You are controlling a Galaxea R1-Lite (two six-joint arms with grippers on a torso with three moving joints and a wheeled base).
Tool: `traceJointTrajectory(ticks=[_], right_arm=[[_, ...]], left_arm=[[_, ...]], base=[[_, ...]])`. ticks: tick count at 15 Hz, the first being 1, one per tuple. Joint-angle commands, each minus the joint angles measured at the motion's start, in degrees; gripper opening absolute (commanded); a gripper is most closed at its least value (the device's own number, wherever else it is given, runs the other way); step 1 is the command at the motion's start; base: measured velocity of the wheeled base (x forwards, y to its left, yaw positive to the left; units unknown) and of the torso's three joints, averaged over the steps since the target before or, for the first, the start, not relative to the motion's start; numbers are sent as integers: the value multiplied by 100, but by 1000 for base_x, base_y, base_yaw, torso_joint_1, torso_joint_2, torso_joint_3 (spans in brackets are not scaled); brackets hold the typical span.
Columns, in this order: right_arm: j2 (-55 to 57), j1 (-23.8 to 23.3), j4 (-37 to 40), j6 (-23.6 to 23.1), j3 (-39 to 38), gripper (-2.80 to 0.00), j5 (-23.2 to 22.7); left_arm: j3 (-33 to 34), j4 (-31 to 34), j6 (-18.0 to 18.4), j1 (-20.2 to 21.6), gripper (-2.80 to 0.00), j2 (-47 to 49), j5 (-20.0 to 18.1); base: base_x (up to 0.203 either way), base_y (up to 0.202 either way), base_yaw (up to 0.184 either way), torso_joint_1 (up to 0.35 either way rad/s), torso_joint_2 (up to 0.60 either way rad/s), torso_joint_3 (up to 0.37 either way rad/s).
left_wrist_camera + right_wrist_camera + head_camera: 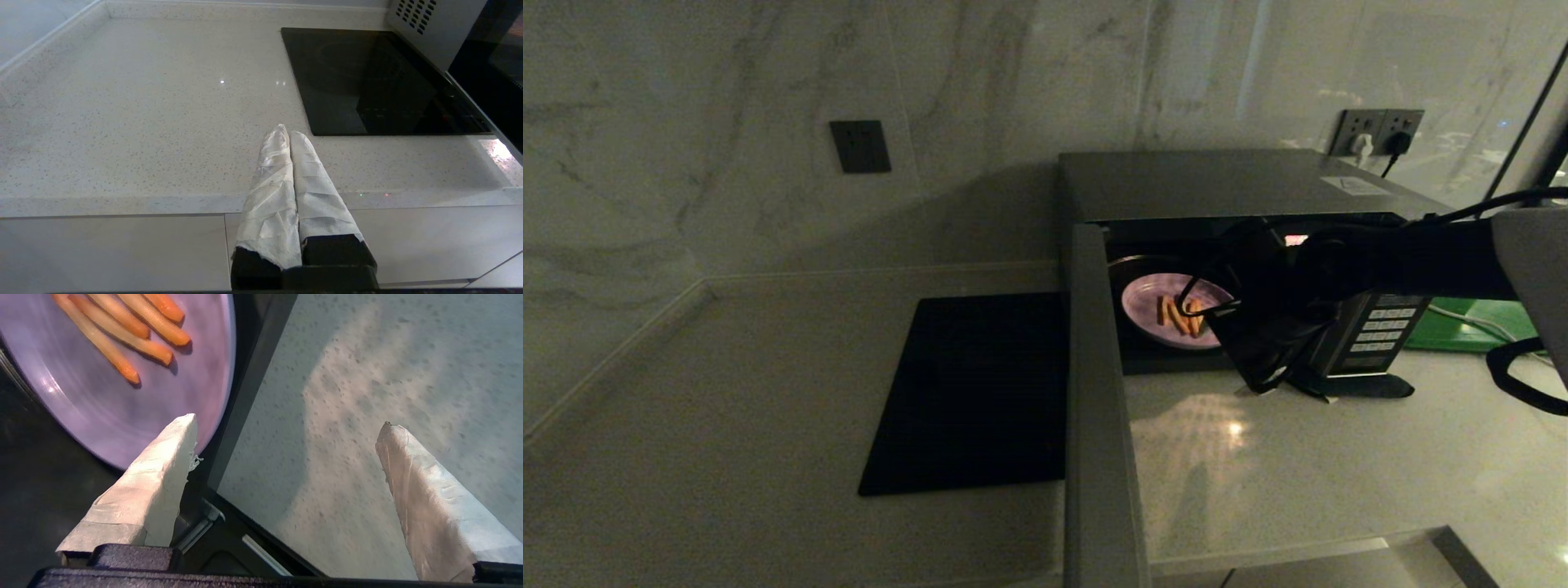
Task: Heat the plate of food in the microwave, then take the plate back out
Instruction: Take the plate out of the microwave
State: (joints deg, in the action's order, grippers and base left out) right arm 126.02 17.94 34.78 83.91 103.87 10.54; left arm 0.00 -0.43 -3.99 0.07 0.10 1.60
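Observation:
The fingers span mostly counter beyond the plate's near rim [1199, 347], so it is too early to grip the plate. My right gripper moves toward the fries next.
The microwave [1217, 184] stands at the back right of the counter with its door [1094, 392] swung wide open toward me. Inside sits the lavender plate of food [1168, 314] with several orange fries. My right gripper [1258, 351] hangs at the front sill of the opening, just right of the plate. In the right wrist view this gripper [286, 424] is open and holds nothing: one wrapped finger [163, 465] lies over the plate's [122, 400] near rim, the other over the counter. My left gripper [286, 130] is shut and empty above the counter's front edge.
A flat black glass square [980, 392] lies on the counter left of the open door, also seen from the left wrist [380, 81]. A green board [1462, 327] and cables lie right of the microwave's button panel [1380, 327]. Wall sockets [1376, 131] sit behind.

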Motion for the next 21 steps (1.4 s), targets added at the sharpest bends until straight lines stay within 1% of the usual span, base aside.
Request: traceJointTrajectory(ticks=[1,10,11,18,21], right_arm=[[212,-18,-13,47,104,0,13],[567,-19,-24,3,512,0,27],[573,-19,-23,-6,538,-280,35],[643,-63,-32,-287,547,-280,79],[652,-70,-136,-305,538,-280,79]], left_arm=[[0,-1,-6,1,-280,-1,-1],[0,-1,-6,1,-280,-1,-1],[0,-1,-6,1,-280,-1,3],[0,-1,-6,1,-280,-1,-1],[0,-1,-6,1,-280,-1,7]], base=[[0,0,0,0,0,0],[0,0,0,0,0,0],[0,0,0,0,0,0],[0,0,0,0,0,0],[0,0,0,0,0,0]])
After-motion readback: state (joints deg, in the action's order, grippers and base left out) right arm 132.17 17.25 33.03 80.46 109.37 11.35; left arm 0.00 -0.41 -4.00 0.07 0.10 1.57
